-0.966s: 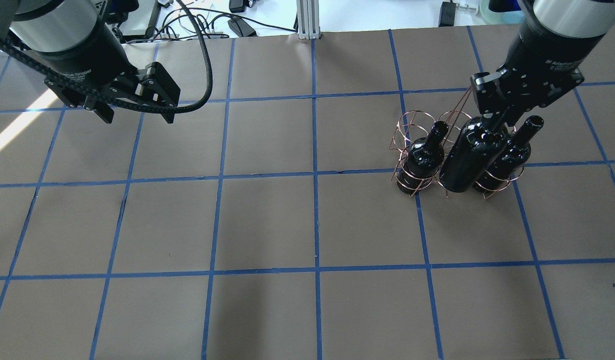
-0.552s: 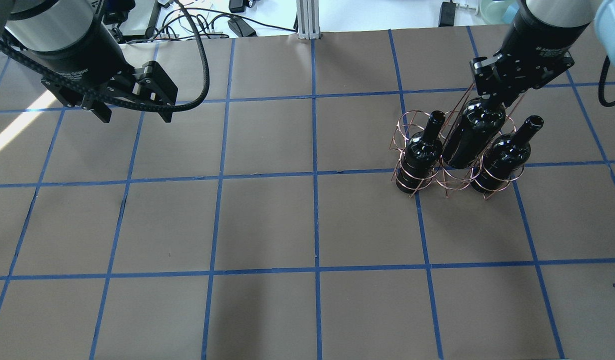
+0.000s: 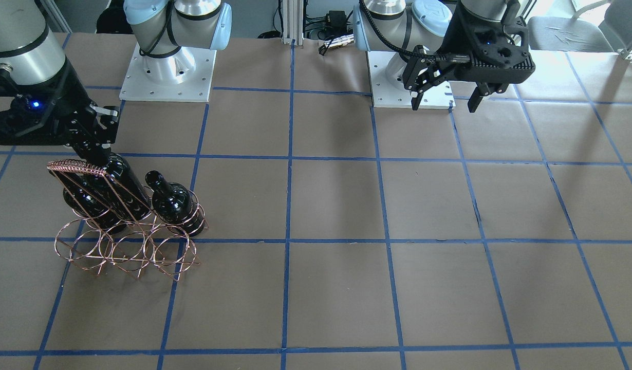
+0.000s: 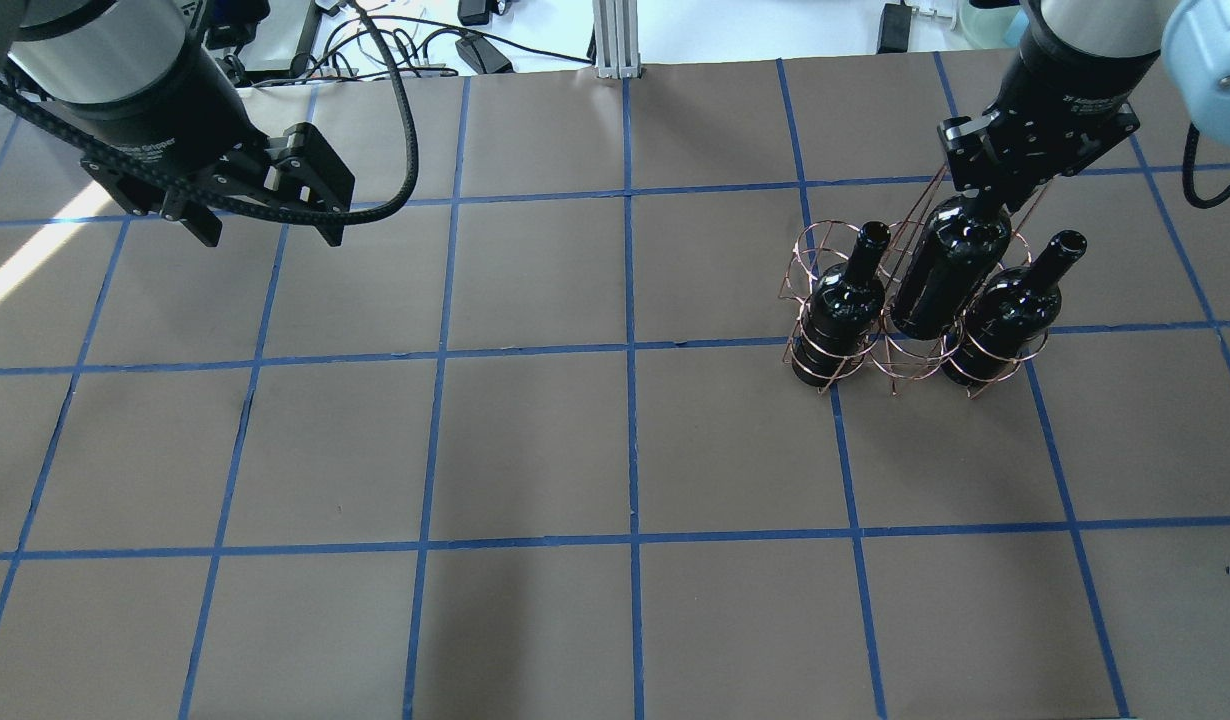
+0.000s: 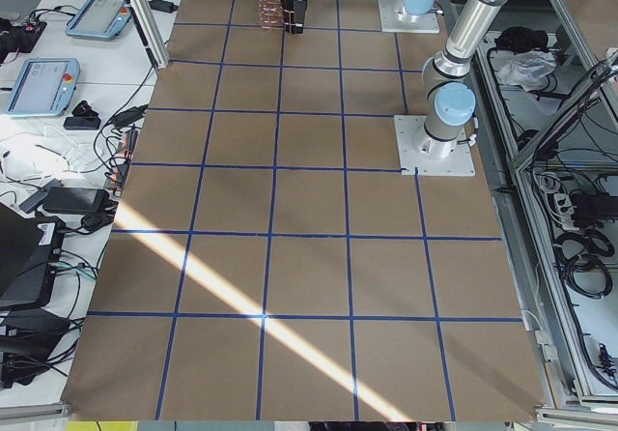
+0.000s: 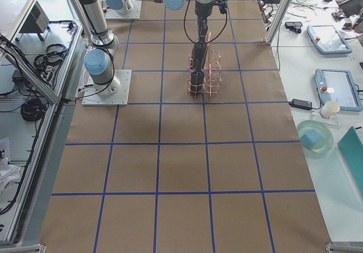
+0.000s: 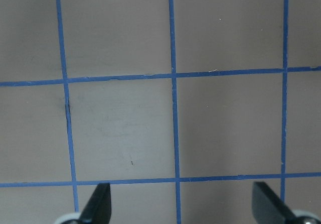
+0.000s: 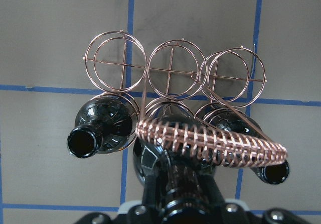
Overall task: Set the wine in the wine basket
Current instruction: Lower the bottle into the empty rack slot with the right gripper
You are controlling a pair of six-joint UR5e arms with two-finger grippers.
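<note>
The wine bottle has its shoulder above the shoulders of the outer bottles, so the robot's right gripper should keep holding the wine bottle and lower it about 6 cm until it sits in the middle ring, and only then let go.
The copper wire wine basket stands at the table's right, on the left in the front view. Two near-black wine bottles stand in the outer rings of its row nearer the robot. My right gripper is shut on the neck of a third wine bottle, whose body is still held above its resting place in the middle ring between them, beside the arched handle. The right wrist view shows this neck below the handle. My left gripper is open and empty, high over the far left.
The basket's other row of three rings holds nothing. The brown table with blue tape grid is bare around the basket. Cables and devices lie beyond the table's far edge. The arm bases stand at the robot's side.
The right gripper has lowered the held bottle toward its resting place in the basket's middle ring; it now shows smaller and deeper between the two others. The left arm has barely moved.
</note>
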